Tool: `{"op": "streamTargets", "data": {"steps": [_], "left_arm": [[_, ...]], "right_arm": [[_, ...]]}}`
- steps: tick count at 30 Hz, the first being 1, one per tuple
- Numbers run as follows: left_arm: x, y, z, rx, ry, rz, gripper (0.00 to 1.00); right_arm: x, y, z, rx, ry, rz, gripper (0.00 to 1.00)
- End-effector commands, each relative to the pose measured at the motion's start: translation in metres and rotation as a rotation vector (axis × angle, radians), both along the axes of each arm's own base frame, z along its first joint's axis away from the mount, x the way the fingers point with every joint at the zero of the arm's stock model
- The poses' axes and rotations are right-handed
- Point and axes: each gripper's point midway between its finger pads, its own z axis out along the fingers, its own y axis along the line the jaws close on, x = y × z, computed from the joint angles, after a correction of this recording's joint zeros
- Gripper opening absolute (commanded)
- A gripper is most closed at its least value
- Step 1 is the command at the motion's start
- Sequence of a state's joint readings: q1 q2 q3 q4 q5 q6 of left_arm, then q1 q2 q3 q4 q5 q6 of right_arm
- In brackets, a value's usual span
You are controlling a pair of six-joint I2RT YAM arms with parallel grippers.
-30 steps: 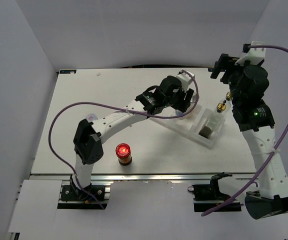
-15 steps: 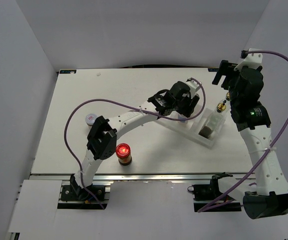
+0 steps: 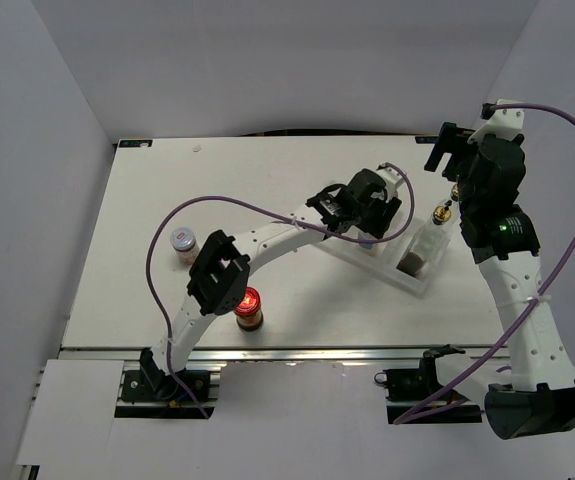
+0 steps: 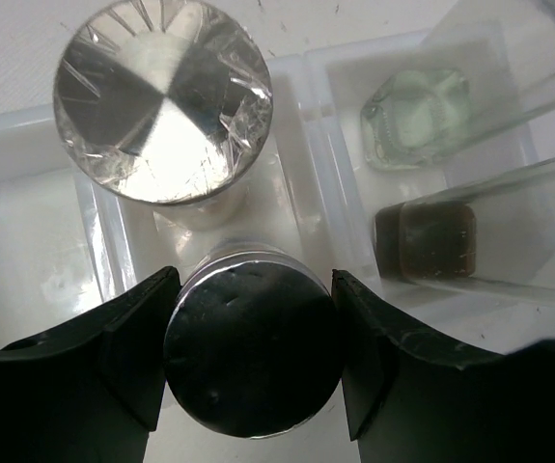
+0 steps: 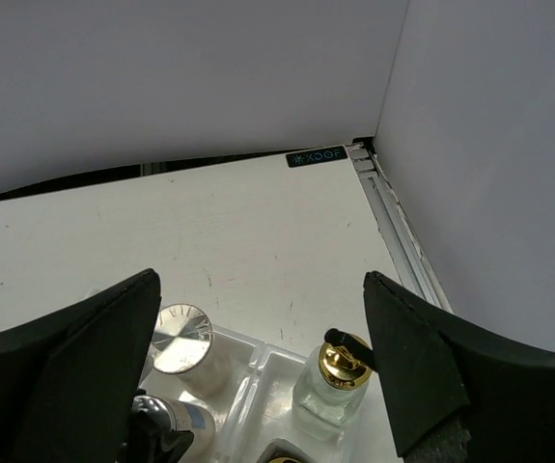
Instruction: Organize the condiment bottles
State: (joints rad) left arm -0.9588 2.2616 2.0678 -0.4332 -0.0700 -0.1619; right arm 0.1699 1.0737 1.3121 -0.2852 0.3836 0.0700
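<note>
The silver-lidded jar's lower end reaches between the middle section's sides, beside the second jar, and the jar would land inside, so it is time to open my left gripper.
My left gripper (image 3: 374, 208) is shut on a silver-lidded jar (image 4: 251, 352) and holds it down in the middle compartment of the white tray (image 3: 387, 270). A second silver-lidded jar (image 4: 163, 101) stands just beyond it in the tray. Two tall gold-topped bottles stand in the tray's right compartment, one with dark liquid (image 3: 422, 245) and one clear (image 5: 340, 371). A red-lidded bottle (image 3: 248, 308) stands near the front edge. A small pinkish-lidded jar (image 3: 183, 240) stands at the left. My right gripper (image 5: 258, 280) is open and empty, high above the tray's right end.
White walls close in the table on the left, back and right. The left arm's purple cable (image 3: 217, 205) loops over the table's middle. The left forearm (image 3: 267, 240) stretches across above the red-lidded bottle's side of the table.
My left arm's elbow has swung right, the jar going down into the tray, and uncovered the pinkish-lidded jar. The right arm shifted slightly a second ago, then stayed still.
</note>
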Motion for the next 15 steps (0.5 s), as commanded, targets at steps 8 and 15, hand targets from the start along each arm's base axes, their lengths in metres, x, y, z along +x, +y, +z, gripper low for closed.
{"op": "streamTargets", "data": {"steps": [8,15], "left_arm": [[0.004,-0.009,0.047,-0.085,-0.055,-0.004,0.92],[0.002,0.012,0.102,-0.067,-0.126,0.012,0.98]], "right_arm": [[0.005,0.0,0.01,-0.003,-0.037,0.012,0.9],[0.004,0.032,0.012,-0.04,-0.026,0.214,0.89]]}}
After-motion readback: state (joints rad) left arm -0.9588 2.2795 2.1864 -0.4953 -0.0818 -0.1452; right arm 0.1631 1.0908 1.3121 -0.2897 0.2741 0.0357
